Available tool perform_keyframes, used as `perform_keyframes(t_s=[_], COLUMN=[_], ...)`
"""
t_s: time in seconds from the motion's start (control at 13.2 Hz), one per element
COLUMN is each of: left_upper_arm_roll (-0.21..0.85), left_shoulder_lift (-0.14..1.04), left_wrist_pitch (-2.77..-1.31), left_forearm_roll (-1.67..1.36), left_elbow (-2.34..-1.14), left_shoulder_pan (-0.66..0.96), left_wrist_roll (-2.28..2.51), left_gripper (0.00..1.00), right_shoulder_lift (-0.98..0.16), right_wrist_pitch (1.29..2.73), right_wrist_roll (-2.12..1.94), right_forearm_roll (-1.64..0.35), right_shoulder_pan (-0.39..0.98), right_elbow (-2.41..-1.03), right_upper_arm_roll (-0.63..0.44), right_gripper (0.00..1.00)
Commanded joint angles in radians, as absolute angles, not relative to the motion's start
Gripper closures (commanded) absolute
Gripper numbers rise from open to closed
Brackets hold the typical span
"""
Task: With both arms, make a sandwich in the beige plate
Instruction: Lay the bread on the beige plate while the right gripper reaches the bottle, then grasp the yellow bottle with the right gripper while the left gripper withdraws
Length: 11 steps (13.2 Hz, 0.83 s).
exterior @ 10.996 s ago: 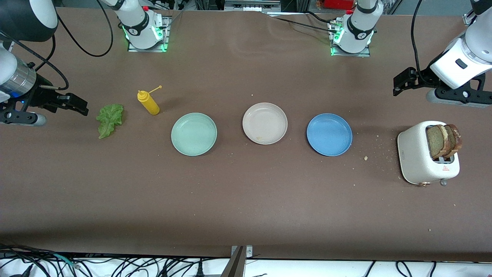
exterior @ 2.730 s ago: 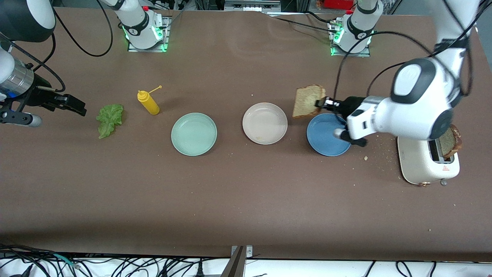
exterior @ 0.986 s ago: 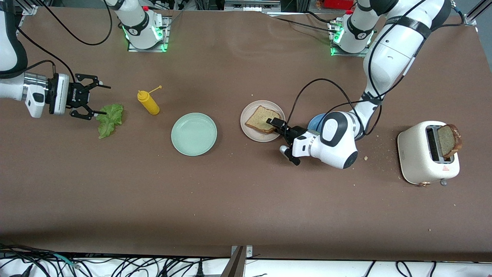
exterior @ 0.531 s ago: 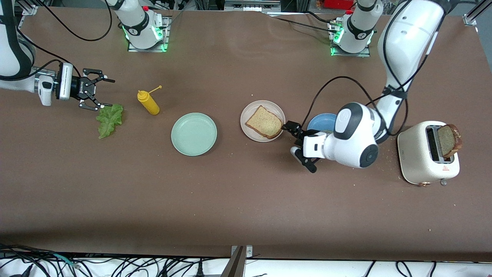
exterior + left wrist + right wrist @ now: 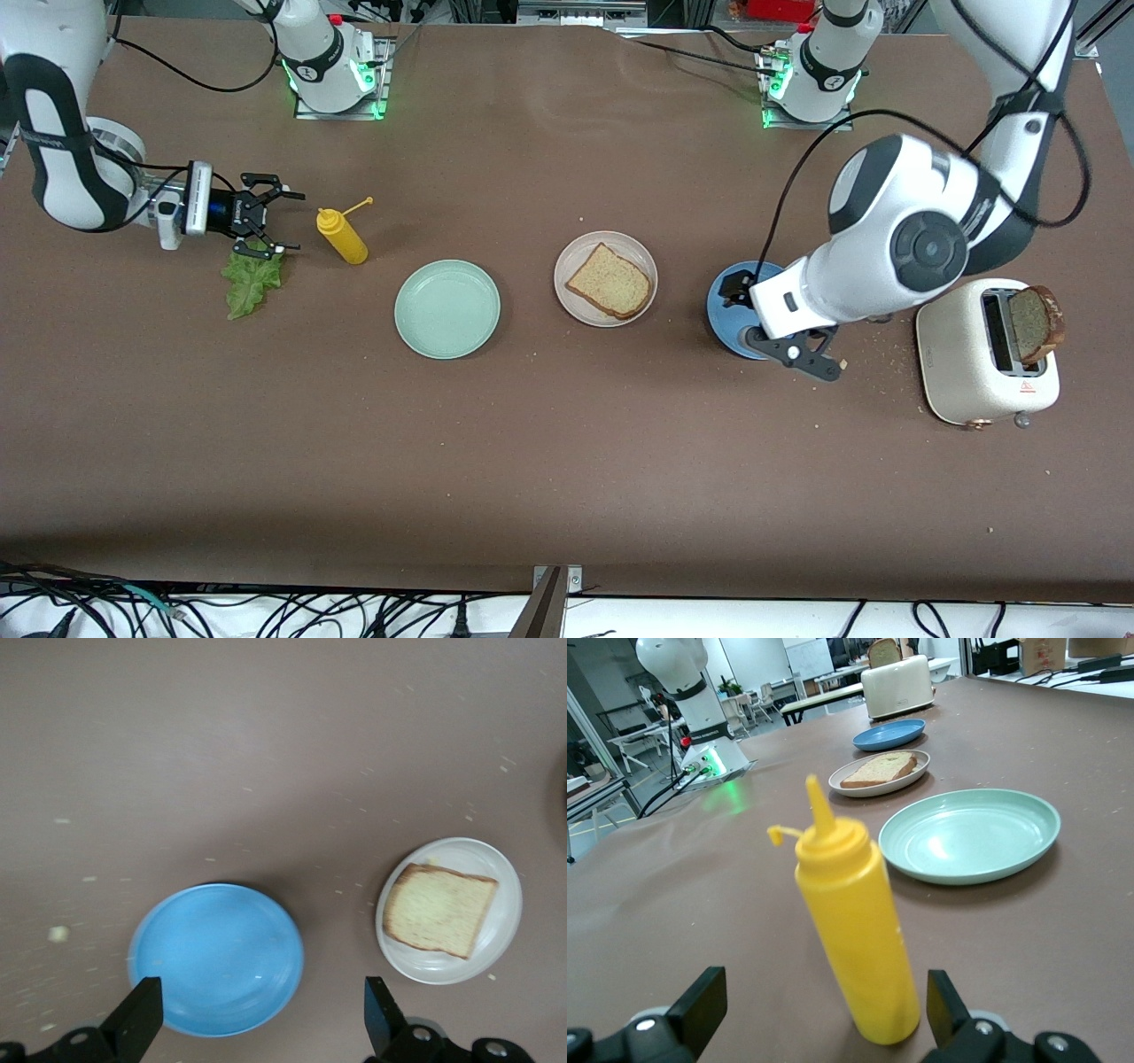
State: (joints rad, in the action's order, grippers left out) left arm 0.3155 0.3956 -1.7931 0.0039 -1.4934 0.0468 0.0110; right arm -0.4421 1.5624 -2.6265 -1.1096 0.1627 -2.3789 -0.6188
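The squeeze bottle slopes up into a thin cone at its nozzle (image 5: pixel 819 804), so my right gripper should next grab the bottle by its straight-sided lower body (image 5: pixel 873 988).
One tan, brown-crusted bread slice (image 5: pixel 609 281) lies flat in the beige plate (image 5: pixel 578 308). A second slice (image 5: pixel 1033 322) stands in the toaster (image 5: pixel 970 354). The ruffled green lettuce leaf (image 5: pixel 248 285) lies on the table toward the right arm's end. My left gripper (image 5: pixel 740 297) hangs open and empty over the blue plate (image 5: pixel 726 321). Its wrist view shows the blue plate (image 5: pixel 215 958) and the bread (image 5: pixel 440 909) in the beige plate (image 5: pixel 507 904). My right gripper (image 5: pixel 279 221) is open and empty, low over the lettuce's farther end, beside the yellow squeeze bottle (image 5: pixel 342 236), which stands just ahead of its jaws in the right wrist view (image 5: pixel 855 930).
A mint green plate (image 5: pixel 447 308) sits between the bottle and the beige plate. Crumbs lie scattered between the blue plate and the toaster. The right wrist view shows the mint plate (image 5: pixel 970 835), then the beige plate (image 5: pixel 877 791) and blue plate (image 5: pixel 889 733) in a row.
My left gripper has let go of the bread in the beige plate and drawn back over the blue plate. My right gripper has moved in over the lettuce, toward the bottle.
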Motion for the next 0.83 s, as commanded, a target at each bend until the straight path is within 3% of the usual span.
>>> perform_keyframes(t_s=[0.0, 0.3, 0.61, 0.68, 0.76], left_upper_arm_roll=[0.313, 0.258, 0.209, 0.168, 0.128], left_shoulder_lift=[0.283, 0.125, -0.076, -0.078, -0.075], left_wrist_pitch=[-1.751, -1.631, -1.608, -1.609, -1.612], left_forearm_roll=[0.048, 0.034, -0.045, -0.061, -0.061], left_elbow=[-1.528, -1.558, -1.738, -1.736, -1.735], left_shoulder_pan=[-0.015, -0.031, -0.043, 0.0, 0.026], left_wrist_roll=[0.069, 0.13, 0.129, 0.121, 0.115], left_gripper=[0.0, 0.0, 0.0, 0.0, 0.0], right_shoulder_lift=[-0.491, -0.541, -0.581, -0.583, -0.584], right_wrist_pitch=[1.513, 1.483, 1.486, 1.486, 1.493], right_wrist_roll=[-2.68, -2.706, -2.721, -2.721, -2.721], right_forearm_roll=[-1.153, -1.23, -1.291, -1.305, -1.308], right_shoulder_pan=[0.152, 0.164, 0.164, 0.164, 0.166], right_elbow=[-2.364, -2.362, -2.362, -2.362, -2.362], right_upper_arm_roll=[-0.615, -0.58, -0.529, -0.522, -0.519], right_gripper=[0.0, 0.0, 0.0, 0.04, 0.18])
